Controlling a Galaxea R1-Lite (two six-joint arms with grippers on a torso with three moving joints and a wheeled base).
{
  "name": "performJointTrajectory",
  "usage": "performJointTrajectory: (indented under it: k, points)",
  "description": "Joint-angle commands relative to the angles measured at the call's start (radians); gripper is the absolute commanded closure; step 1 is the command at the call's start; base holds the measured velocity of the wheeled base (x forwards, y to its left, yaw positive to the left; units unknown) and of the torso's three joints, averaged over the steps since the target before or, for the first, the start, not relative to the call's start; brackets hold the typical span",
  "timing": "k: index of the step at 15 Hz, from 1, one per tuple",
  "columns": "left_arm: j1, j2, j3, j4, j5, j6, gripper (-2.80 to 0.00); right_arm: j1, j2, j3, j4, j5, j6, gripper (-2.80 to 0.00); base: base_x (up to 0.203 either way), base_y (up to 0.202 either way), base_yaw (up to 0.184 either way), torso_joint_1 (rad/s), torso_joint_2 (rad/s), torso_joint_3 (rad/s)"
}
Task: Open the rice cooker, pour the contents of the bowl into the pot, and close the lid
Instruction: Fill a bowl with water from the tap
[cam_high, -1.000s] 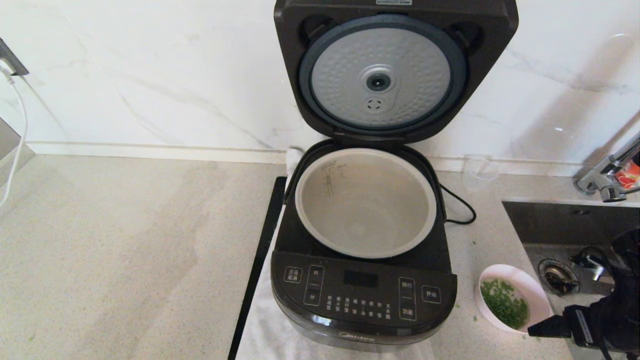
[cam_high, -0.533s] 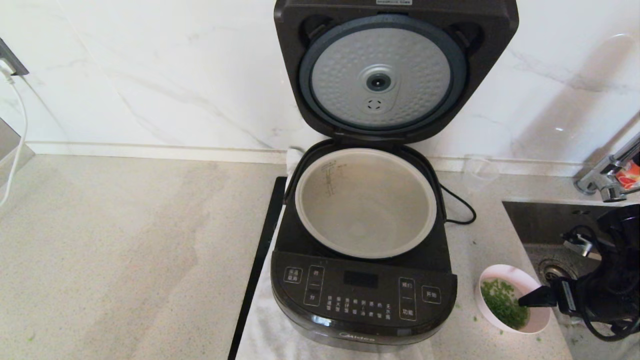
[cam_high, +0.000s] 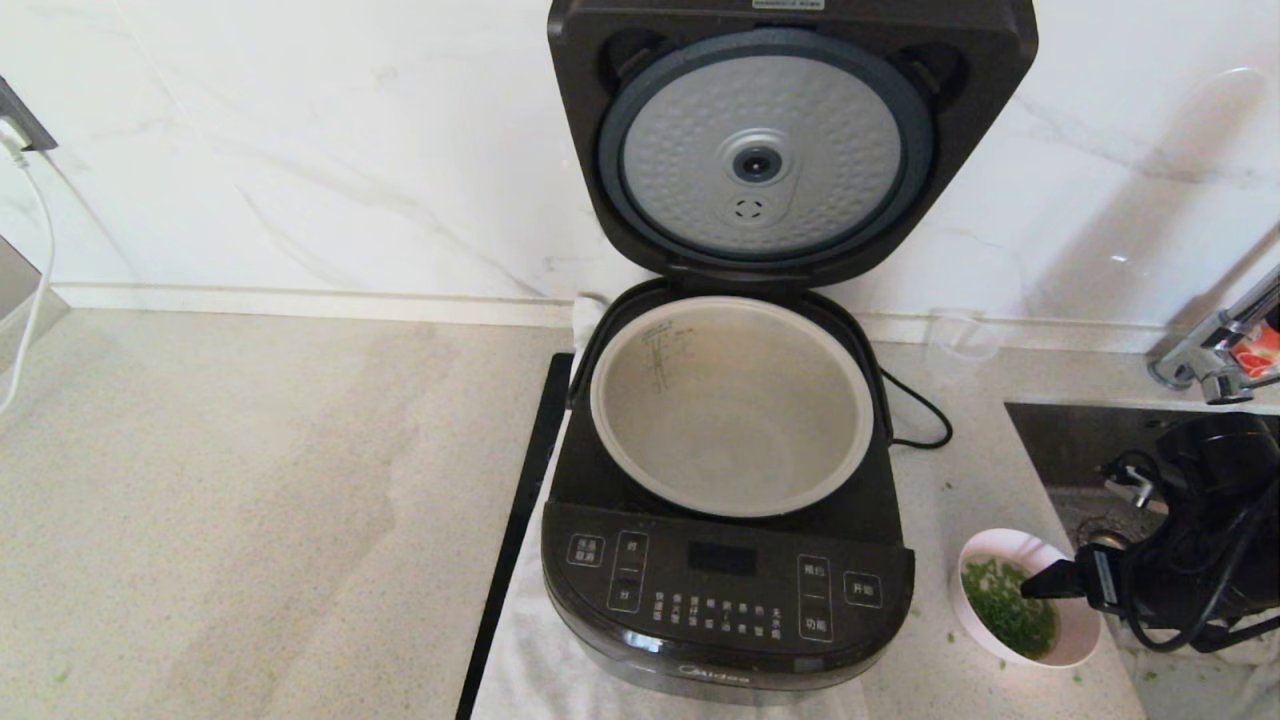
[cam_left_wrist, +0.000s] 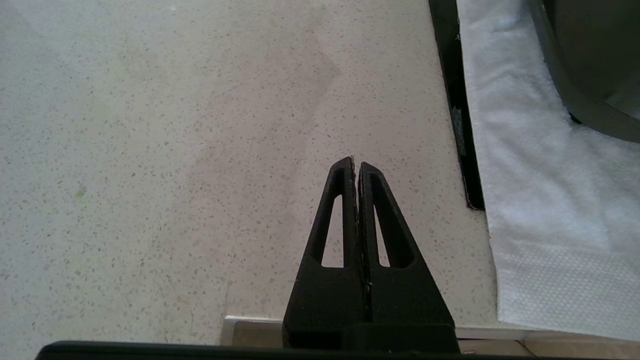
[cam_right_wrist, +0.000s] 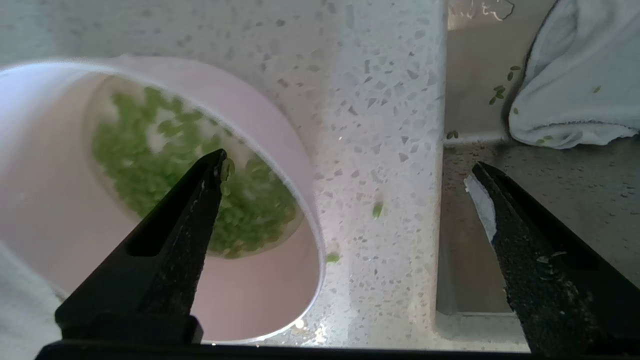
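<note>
The robot's right gripper is ready to close on the bowl's sink side (cam_high: 1084, 625) (cam_right_wrist: 292, 155), as its fingers reach down past the bowl's rim, one of them near the green bits.
The black rice cooker (cam_high: 727, 600) stands with its lid (cam_high: 790, 140) swung up, dimpled silver plate facing me. Inside, the grey-beige pot (cam_high: 730, 405) looks empty. To the cooker's right sits the pale pink bowl (cam_high: 1072, 640), holding green bits (cam_high: 1005, 610) in a little water. My right gripper (cam_right_wrist: 350, 167) is open astride the bowl's sink-side wall. One finger (cam_high: 1055, 582) hangs over the green bits (cam_right_wrist: 150, 165); the other finger (cam_right_wrist: 525, 240) is over the sink edge. My left gripper (cam_left_wrist: 356, 162) is shut and empty above bare counter left of the cooker.
A sink (cam_high: 1100, 450) with a faucet (cam_high: 1215, 350) lies right of the bowl, a white cloth (cam_right_wrist: 575, 75) in it. A clear measuring cup (cam_high: 958, 340) stands by the wall. The cooker rests on a white towel (cam_high: 530, 650). Loose green bits (cam_right_wrist: 377, 210) dot the counter.
My right gripper has moved away from me and slightly left, bringing one finger over the inside of the bowl. The bowl, cooker and left arm have not moved.
</note>
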Motion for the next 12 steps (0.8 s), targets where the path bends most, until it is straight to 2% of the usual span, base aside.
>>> performJointTrajectory:
  k: [1,3,4,5,12]
  points:
    - [0.000,-0.001,0.000,0.000,0.000,0.000,0.00,-0.001,0.019,-0.006,0.001,0.001,0.001,-2.80,0.000,0.000,0.000,0.000,0.00,0.000]
    - [0.000,-0.001,0.000,0.000,0.000,0.000,0.00,-0.001,0.022,-0.004,0.001,0.001,0.001,-2.80,0.000,0.000,0.000,0.000,0.00,0.000]
    - [0.001,-0.001,0.000,0.000,0.000,0.000,0.00,-0.001,0.027,-0.004,0.001,0.001,0.001,-2.03,0.000,0.000,0.000,0.000,0.00,0.000]
    - [0.000,-0.001,0.000,0.000,0.000,0.000,0.00,-0.001,0.032,-0.003,0.001,0.001,0.001,0.00,0.000,0.000,0.000,0.000,0.00,0.000]
    - [0.000,-0.002,0.000,0.000,0.000,0.000,0.00,0.001,0.037,0.000,0.003,0.004,0.004,0.00,0.000,0.000,0.000,0.000,0.00,0.000]
